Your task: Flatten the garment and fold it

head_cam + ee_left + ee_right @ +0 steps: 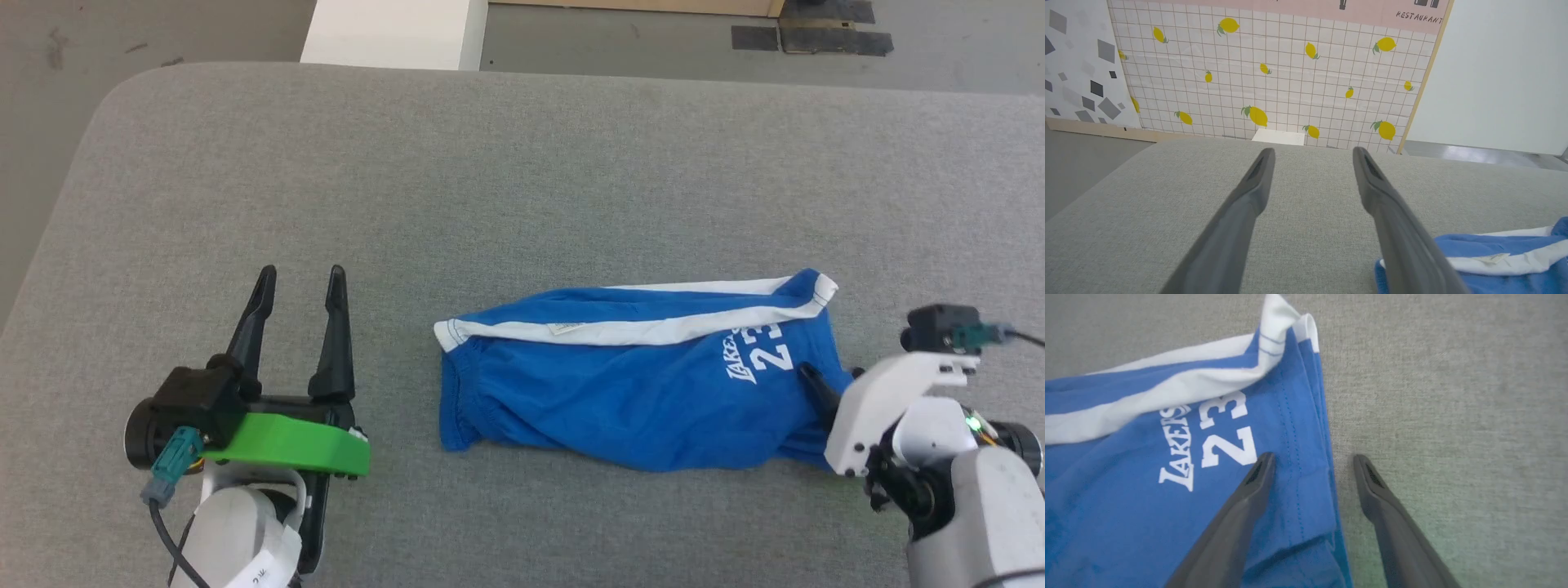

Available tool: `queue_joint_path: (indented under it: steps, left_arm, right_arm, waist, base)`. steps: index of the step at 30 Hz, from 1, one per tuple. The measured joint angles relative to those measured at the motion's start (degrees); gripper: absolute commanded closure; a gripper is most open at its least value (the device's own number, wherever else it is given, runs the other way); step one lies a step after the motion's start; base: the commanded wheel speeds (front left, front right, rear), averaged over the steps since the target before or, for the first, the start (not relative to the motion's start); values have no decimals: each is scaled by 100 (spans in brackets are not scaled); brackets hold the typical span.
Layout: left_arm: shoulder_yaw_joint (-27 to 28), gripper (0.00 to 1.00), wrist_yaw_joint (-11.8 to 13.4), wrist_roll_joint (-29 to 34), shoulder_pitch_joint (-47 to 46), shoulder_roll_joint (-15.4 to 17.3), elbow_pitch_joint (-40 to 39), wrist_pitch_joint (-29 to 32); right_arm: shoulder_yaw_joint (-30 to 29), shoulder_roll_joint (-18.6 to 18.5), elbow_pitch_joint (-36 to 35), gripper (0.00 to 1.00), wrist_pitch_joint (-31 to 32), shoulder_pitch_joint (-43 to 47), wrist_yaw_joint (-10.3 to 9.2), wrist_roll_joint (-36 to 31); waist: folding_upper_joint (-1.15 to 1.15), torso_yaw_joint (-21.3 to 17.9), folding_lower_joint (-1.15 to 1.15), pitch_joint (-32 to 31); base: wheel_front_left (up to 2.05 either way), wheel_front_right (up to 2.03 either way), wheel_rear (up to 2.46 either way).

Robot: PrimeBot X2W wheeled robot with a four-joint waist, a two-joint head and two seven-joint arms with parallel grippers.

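Note:
The garment (620,384) is to be folded. My right gripper will next grab it by the hem (823,348) beside the white "23" lettering.
The garment (620,384), royal-blue shorts with white stripes and white "Lakers 23" lettering, lies folded lengthwise on the grey table (522,163). My left gripper (300,276) stands open to the left of the garment, a short gap from its elastic end, with nothing between its fingers. In the left wrist view the left gripper (1313,152) hovers over bare table, the garment (1494,253) at the lower right. My right gripper (1314,457) is open at the garment's (1167,465) right hem: one finger over the blue cloth, the other over the table. In the head view one of its fingers (816,388) shows on the hem.
The table's rounded far-left corner (122,98) drops to grey floor. A white block (392,33) stands beyond the far edge. A lemon-patterned tiled wall panel (1274,69) rises behind the table in the left wrist view.

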Motion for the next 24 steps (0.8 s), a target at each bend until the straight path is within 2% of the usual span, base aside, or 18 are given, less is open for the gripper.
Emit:
queue_joint_path:
  steps: [5,6,7,9,10,17,19,20,24]
  left_arm:
    - [126,0,-92,88,1,-93,16,0]
    - [145,0,-99,101,1,-107,24,0]
    - [154,0,-100,110,1,-116,30,0]
    - [167,0,-111,112,2,-124,38,0]
    - [171,0,-144,113,3,-143,58,0]
    - [165,0,-149,122,16,-159,146,0]
    - [166,0,-151,123,37,-164,153,0]
    - [135,0,-151,125,86,-169,170,0]
    - [125,0,-151,125,119,-168,168,0]
  right_arm:
    - [155,-35,87,0,403,-221,-2,31]
    - [171,-40,93,18,470,-251,-3,30]
    - [186,-47,98,56,523,-270,-3,30]
    - [204,-57,92,82,558,-285,-3,30]
    - [223,-53,87,100,537,-285,-2,64]
    - [-27,22,2,100,191,-87,0,107]
    - [-261,24,-121,100,91,52,0,12]
    - [-827,21,-513,100,-46,318,0,-265]
    - [-1145,16,-975,100,-74,520,0,-599]
  waist:
    - [0,1,0,46]
    - [0,-1,0,52]
    - [0,-1,0,53]
    - [0,-1,0,52]
    - [0,7,0,35]
    - [0,2,0,-73]
    - [0,-5,0,-111]
    - [0,-25,0,-166]
    - [0,-61,0,-168]
  base:
    - [0,0,0]
    - [0,0,0]
    - [0,0,0]
    - [0,0,0]
    - [0,0,0]
    - [0,0,0]
    - [0,0,0]
    - [0,0,0]
    - [0,0,0]
